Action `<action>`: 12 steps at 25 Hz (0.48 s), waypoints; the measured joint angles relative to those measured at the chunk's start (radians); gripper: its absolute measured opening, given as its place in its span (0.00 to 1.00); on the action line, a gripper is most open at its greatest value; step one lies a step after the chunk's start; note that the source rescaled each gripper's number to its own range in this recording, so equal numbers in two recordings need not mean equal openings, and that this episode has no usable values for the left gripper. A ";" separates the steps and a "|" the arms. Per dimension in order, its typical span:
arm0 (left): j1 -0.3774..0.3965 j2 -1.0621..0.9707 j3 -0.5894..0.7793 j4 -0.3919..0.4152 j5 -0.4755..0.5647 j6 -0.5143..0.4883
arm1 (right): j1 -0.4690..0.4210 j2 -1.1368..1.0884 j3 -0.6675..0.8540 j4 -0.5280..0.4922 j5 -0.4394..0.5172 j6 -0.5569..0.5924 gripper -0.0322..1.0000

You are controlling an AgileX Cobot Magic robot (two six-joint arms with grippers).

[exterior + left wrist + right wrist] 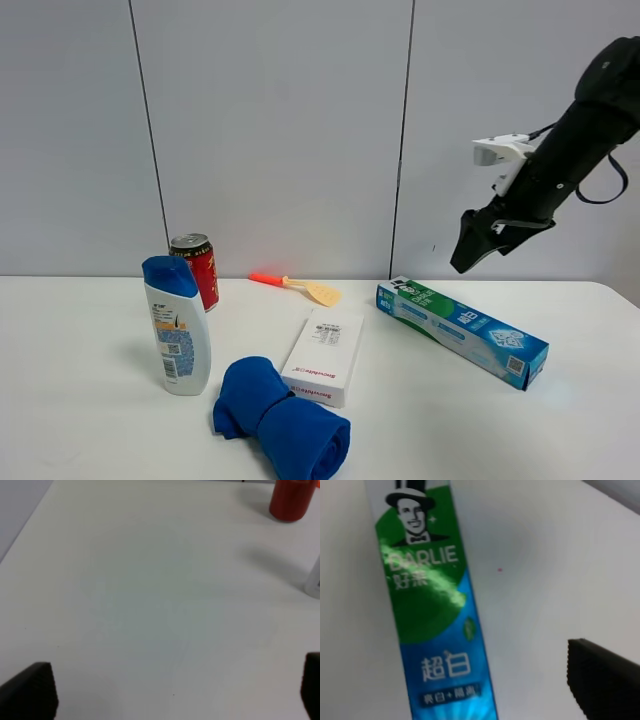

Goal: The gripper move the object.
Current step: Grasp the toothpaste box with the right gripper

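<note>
Next, my right gripper grips the long carton [462, 331] across its middle, where green meets blue [449, 315], since both ends stretch well past a gripper's width.
The object, a long blue-and-green toothpaste carton [462, 331], lies flat on the white table [90, 420] at the right, slanting from back left to front right. My right gripper [468, 255], a black claw on a sleeved arm, hangs in the air above the carton's far end, apart from it and holding nothing. The right wrist view shows the carton [432, 610] from above, with one black finger [605, 680] off to the side and nothing between the jaws. My left gripper [175, 692] is open and empty above bare table; it is out of the exterior view.
A white flat box [324, 356] lies at mid table, with a rolled blue towel [282, 420] in front of it. A shampoo bottle [176, 326] and a red can [196, 267] stand at the left. An orange-handled spatula [298, 286] lies near the back wall.
</note>
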 joint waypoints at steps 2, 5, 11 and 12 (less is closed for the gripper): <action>0.000 0.000 0.000 0.000 0.000 0.000 | 0.052 0.000 -0.001 -0.056 -0.027 0.062 1.00; 0.000 0.000 0.000 0.000 0.000 0.000 | 0.102 0.000 -0.002 -0.121 -0.044 0.166 1.00; 0.000 0.000 0.000 0.000 0.000 0.000 | 0.122 0.000 -0.002 -0.170 -0.052 0.221 1.00; 0.000 0.000 0.000 0.000 0.000 0.000 | 0.122 0.000 -0.002 -0.183 -0.052 0.221 1.00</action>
